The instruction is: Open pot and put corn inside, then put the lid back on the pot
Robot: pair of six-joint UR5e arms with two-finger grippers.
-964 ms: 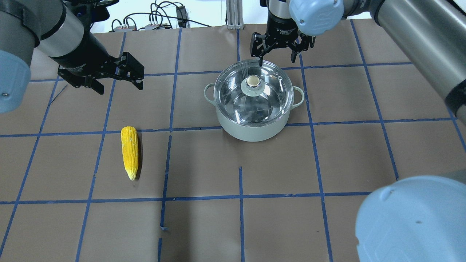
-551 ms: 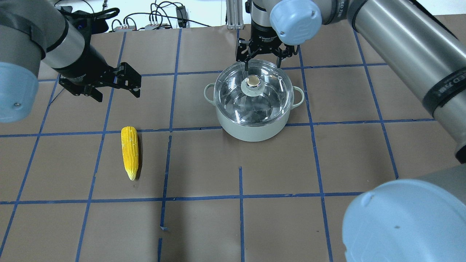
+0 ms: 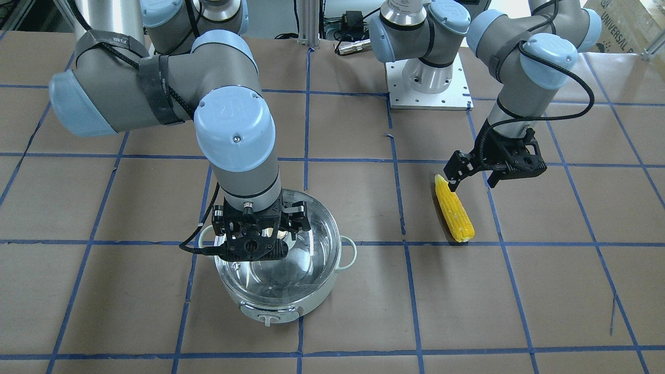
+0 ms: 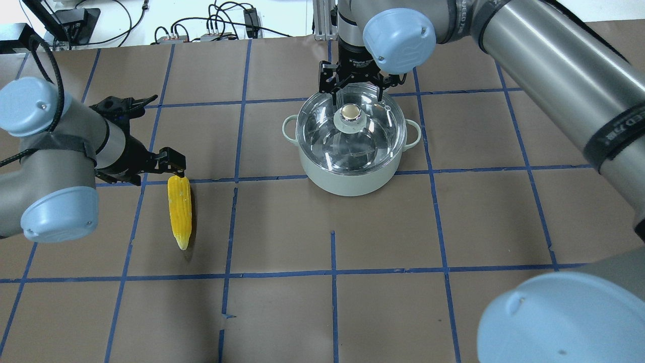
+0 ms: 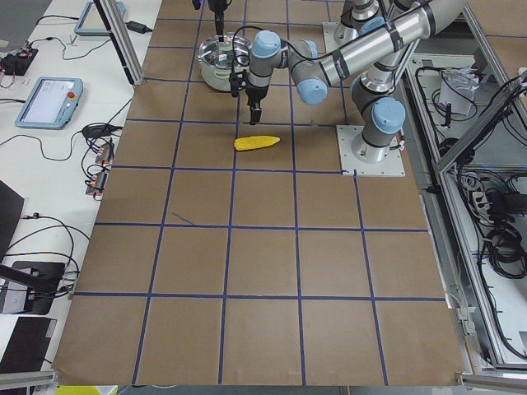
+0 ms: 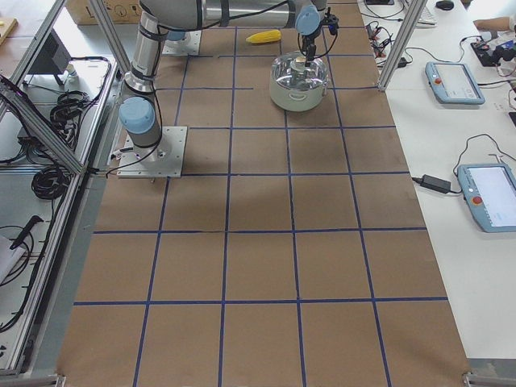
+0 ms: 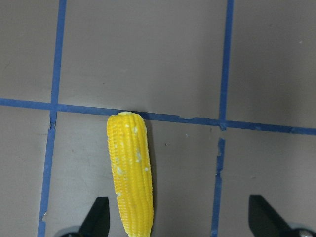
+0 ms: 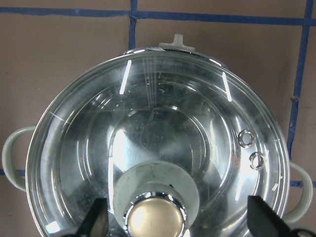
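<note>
The robot's right gripper will next grab the lid by its tan knob point(image 8: 155, 220) to open the pot. The glass lid is far wider than the gripper's open fingers.
The pale pot point(image 4: 351, 174) stands mid-table with the clear glass lid point(image 4: 370, 138) on it and the tan knob point(image 4: 350, 114) at its centre. My right gripper point(image 4: 356, 94) is open and hovers over the lid. In the right wrist view the knob point(image 8: 155, 220) sits between its fingertips point(image 8: 96, 222), not gripped. The yellow corn point(image 4: 180, 209) lies on the table to the left. My left gripper point(image 4: 147, 170) is open well above the corn's thick end point(image 3: 448, 196). In the left wrist view the corn point(image 7: 131, 173) lies beside the left fingertip point(image 7: 98, 217).
Brown paper with a blue tape grid covers the table point(image 4: 282, 302). Cables and small boxes point(image 4: 216, 27) and an aluminium post point(image 4: 322, 20) line the far edge. The arms' base plate point(image 3: 428, 85) is behind the corn. My right arm's elbow point(image 4: 564, 317) fills the near right corner.
My left arm has swung down from the far left and lowered over the corn's thick end. My right gripper has shifted left over the lid's knob. Pot, lid and corn have not moved.
</note>
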